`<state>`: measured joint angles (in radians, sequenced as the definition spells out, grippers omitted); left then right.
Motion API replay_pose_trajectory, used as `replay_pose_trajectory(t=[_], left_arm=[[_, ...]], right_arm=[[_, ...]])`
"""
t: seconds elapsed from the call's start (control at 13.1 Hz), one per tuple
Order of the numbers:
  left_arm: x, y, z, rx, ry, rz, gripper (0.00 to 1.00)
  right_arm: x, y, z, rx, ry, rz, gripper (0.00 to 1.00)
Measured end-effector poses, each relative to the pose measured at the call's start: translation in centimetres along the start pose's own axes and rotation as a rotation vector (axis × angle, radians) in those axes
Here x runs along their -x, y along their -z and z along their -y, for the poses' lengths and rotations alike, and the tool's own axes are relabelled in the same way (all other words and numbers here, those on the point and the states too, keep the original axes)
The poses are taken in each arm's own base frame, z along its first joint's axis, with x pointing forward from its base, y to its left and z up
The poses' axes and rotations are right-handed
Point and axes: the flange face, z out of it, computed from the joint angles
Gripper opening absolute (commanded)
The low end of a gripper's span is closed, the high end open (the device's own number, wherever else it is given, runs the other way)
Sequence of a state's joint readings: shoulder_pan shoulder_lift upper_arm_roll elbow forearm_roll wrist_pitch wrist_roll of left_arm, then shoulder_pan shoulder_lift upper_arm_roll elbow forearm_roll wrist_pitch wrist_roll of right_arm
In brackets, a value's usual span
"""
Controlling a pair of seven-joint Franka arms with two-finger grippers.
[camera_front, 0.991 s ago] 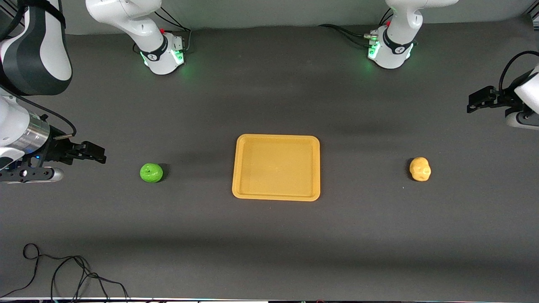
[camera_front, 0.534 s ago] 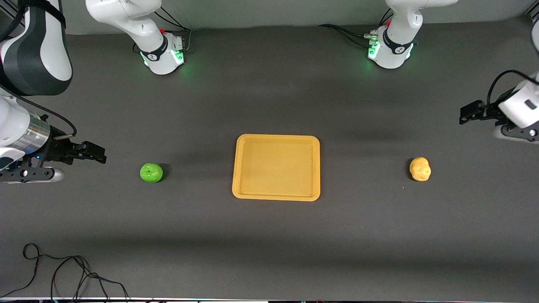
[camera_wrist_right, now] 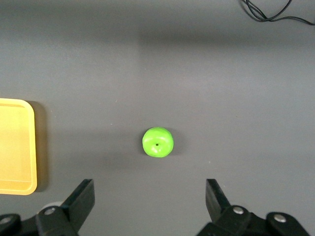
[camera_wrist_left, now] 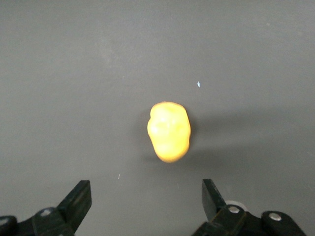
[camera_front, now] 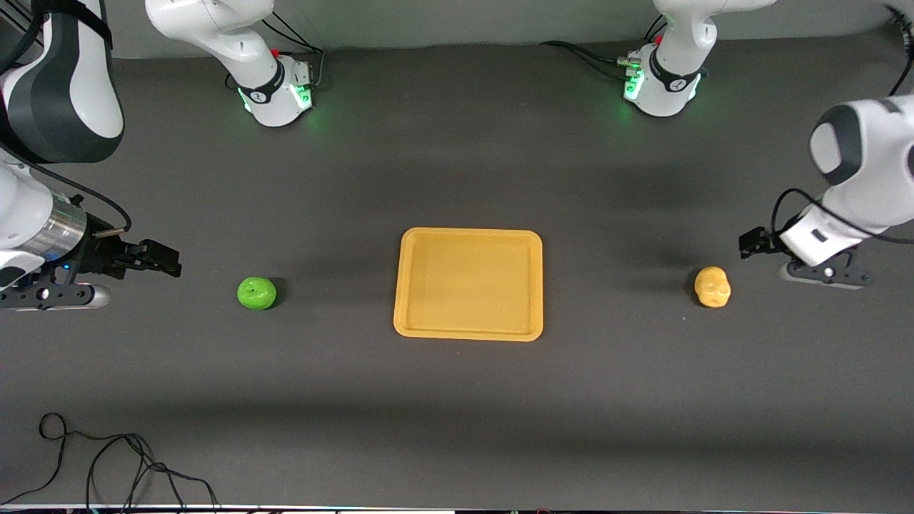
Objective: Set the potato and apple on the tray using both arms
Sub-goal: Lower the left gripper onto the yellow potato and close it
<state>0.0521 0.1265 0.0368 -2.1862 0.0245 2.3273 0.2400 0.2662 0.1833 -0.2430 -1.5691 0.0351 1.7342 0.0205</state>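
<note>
The left gripper grabs the yellow potato (camera_front: 712, 287) by its long sides next, to place it on the orange-yellow tray (camera_front: 468, 283).
The orange-yellow tray (camera_front: 468, 283) lies empty at the table's middle. The green apple (camera_front: 256, 293) sits on the table beside it toward the right arm's end. The yellow potato (camera_front: 712, 287) sits toward the left arm's end. My left gripper (camera_front: 751, 243) is open and empty over the table just beside the potato. In the left wrist view the potato (camera_wrist_left: 169, 132) lies ahead of the open gripper (camera_wrist_left: 145, 191). My right gripper (camera_front: 163, 258) is open and empty. The right wrist view shows the apple (camera_wrist_right: 157, 142), the tray's edge (camera_wrist_right: 15, 147) and the gripper (camera_wrist_right: 150, 191).
A loose black cable (camera_front: 107, 464) lies by the table's near edge toward the right arm's end; it also shows in the right wrist view (camera_wrist_right: 270, 12). The two arm bases (camera_front: 275, 93) (camera_front: 660, 89) glow green low on their sides, toward the front camera.
My left arm has swung in from the table's end and come down close beside the potato. The right arm, apple, potato and tray have not moved.
</note>
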Motion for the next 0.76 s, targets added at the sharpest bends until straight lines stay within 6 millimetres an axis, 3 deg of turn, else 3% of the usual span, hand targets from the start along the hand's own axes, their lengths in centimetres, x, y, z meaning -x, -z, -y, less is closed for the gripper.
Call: replay_pose_trajectory(t=[0.23,0.46,0.61,0.76], left_arm=[[-0.7,-6.7,-0.6,-0.006,-0.013,-0.028,1.0],[-0.8,-12.2,-0.8,-0.011,-0.018,-0.045,1.0],[-0.8,-13.7,-0.9,-0.01,-0.019,-0.044,1.0],[-0.7,-14.0,-1.0,-0.009,-0.021,-0.039,1.0]], right_arm=[[0.0,-0.1,0.1,0.0,0.001,0.001,1.0],[0.0,-0.1,0.2,0.0,0.004,0.001,1.0],[0.0,-0.1,0.3,0.0,0.005,0.001,1.0],[0.0,-0.1,0.3,0.0,0.006,0.001,1.0]])
